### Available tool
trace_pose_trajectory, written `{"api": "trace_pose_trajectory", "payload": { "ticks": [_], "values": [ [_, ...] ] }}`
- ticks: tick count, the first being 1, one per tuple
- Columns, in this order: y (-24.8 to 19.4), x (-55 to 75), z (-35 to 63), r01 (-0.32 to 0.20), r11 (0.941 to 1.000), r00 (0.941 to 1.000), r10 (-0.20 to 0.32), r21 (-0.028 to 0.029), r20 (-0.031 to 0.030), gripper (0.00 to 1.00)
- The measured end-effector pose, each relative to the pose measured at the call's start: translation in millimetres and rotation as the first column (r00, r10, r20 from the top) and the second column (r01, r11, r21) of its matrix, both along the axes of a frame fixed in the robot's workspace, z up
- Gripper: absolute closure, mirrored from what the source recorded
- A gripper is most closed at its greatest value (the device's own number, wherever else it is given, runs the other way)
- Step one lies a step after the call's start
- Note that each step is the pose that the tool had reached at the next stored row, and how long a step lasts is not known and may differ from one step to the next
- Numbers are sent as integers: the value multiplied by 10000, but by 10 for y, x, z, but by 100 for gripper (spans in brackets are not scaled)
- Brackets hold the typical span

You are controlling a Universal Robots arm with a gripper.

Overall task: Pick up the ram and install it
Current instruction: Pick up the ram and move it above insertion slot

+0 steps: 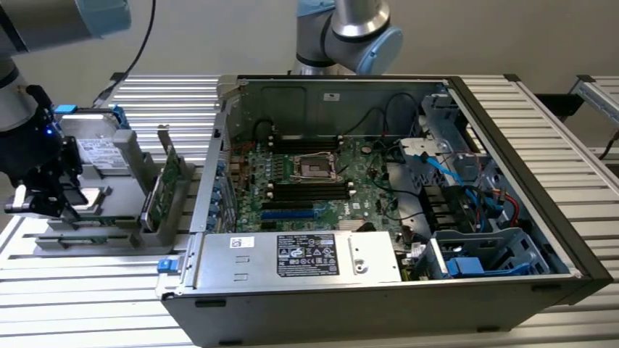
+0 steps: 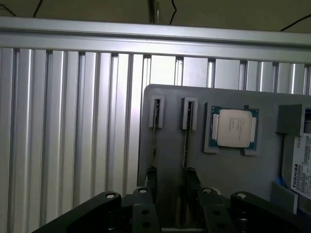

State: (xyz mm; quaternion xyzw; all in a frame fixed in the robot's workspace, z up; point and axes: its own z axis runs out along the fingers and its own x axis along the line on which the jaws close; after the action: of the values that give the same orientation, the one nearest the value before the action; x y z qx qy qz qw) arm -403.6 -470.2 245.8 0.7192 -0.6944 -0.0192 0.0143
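Observation:
The tray's slotted holders wrap around the ram's ends, so my gripper should grab the ram next by its flat sides, between those holders.
Two ram sticks stand on edge in slots of a grey holder tray (image 2: 170,97): one ram stick (image 2: 154,143) and a second ram stick (image 2: 186,143), both seen as thin dark lines. My gripper (image 2: 170,178) hovers over their near ends. It is open, and its black fingertips (image 2: 151,175) line up roughly with the two sticks. Nothing is held. In the exterior view the gripper (image 1: 46,201) hangs over the tray's left part (image 1: 97,238), left of the open computer case (image 1: 387,290). The motherboard's dark memory slots (image 1: 309,193) lie beside the processor socket.
A processor chip (image 2: 234,127) and a Toshiba hard drive (image 2: 299,167) sit in the same tray. A wider green card with a metal bracket (image 1: 171,177) stands in the tray, on its right side. My arm's base (image 1: 349,32) rises behind the case. The table is ribbed aluminium (image 2: 73,121).

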Motion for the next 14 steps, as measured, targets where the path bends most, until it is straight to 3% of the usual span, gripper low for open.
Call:
{"api": "trace_pose_trajectory", "payload": {
  "ticks": [10,14],
  "values": [
    [-115,0,-182,-1,10000,10000,1,11,-1,63],
    [-171,9,-255,0,10000,10000,0,45,0,63]
  ]
}}
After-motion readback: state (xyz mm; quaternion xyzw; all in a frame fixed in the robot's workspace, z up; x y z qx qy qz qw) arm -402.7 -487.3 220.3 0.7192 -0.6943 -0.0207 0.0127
